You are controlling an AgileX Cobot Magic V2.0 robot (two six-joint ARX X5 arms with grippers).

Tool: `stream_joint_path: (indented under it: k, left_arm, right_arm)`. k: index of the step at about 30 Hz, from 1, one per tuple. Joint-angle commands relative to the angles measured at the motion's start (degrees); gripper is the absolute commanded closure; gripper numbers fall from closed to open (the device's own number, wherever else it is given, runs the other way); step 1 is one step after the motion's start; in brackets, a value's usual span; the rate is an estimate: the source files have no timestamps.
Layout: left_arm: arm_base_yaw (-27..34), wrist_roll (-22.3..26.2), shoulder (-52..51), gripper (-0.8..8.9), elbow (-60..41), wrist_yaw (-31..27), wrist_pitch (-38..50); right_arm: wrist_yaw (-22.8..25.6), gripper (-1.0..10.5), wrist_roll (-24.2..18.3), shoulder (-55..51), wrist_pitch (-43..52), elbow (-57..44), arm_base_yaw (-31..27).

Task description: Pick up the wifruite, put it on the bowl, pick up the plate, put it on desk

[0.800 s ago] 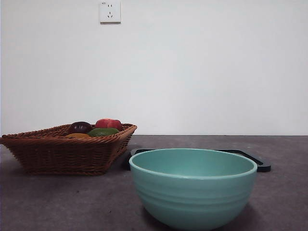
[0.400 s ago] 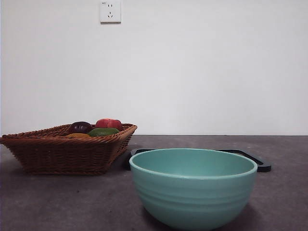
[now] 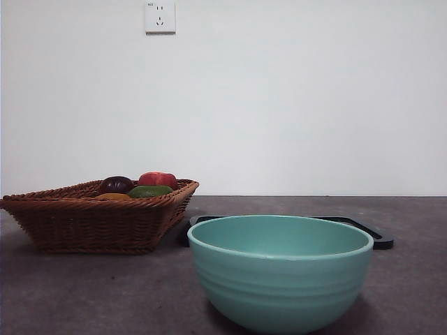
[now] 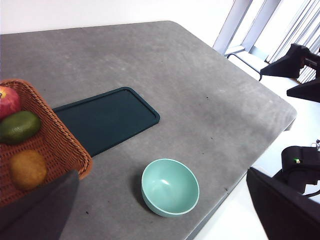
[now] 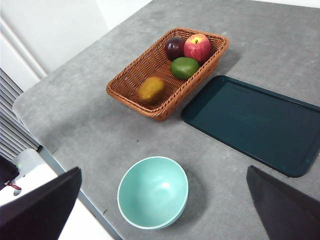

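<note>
Next, my left gripper grabs the orange-brown kiwifruit around its rounded body [image 3: 112, 197], to put the kiwifruit in the bowl [image 3: 279, 272].
The wifruite [image 5: 151, 89] is a small orange-brown fruit lying in the wicker basket [image 5: 131, 80], also seen as wifruite [image 4: 28, 169] and wifruite [image 3: 112, 197]. The mint-green bowl [image 3: 279, 272] stands empty on the desk [image 3: 105, 293] near its front edge; bowl [image 4: 170, 186], bowl [image 5: 153, 192]. A flat black tray [image 5: 250, 122] lies behind it; no other plate shows. My left gripper [image 4: 160, 217] and right gripper [image 5: 162, 215] hang high above the table, both open and empty. Neither appears in the front view.
The basket [image 3: 98, 220] also holds a red apple [image 5: 198, 48], a green fruit [image 5: 184, 67] and a dark purple fruit [image 5: 174, 48]. The tray [image 4: 102, 120] sits right beside the basket. The desk's edge [image 4: 240, 172] runs close to the bowl.
</note>
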Motion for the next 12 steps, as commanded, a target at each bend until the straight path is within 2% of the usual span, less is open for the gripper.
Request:
stream_joint_path:
  k: [1, 8, 12]
  left_arm:
    - [-0.2, -2.0, 2.2, 1.29, 1.2, -0.1, 0.5]
    - [-0.2, -4.9, 11.3, 1.31, 1.2, -2.3, 0.5]
    - [-0.2, -5.1, 18.4, 1.30, 1.5, -5.9, 0.5]
  right_arm:
    - [0.0, 3.5, -0.2, 0.2, 0.5, 0.9, 0.3]
    - [0.0, 3.5, -0.2, 0.2, 0.6, 0.9, 0.3]
    - [0.0, 3.5, -0.2, 0.2, 0.6, 0.9, 0.3]
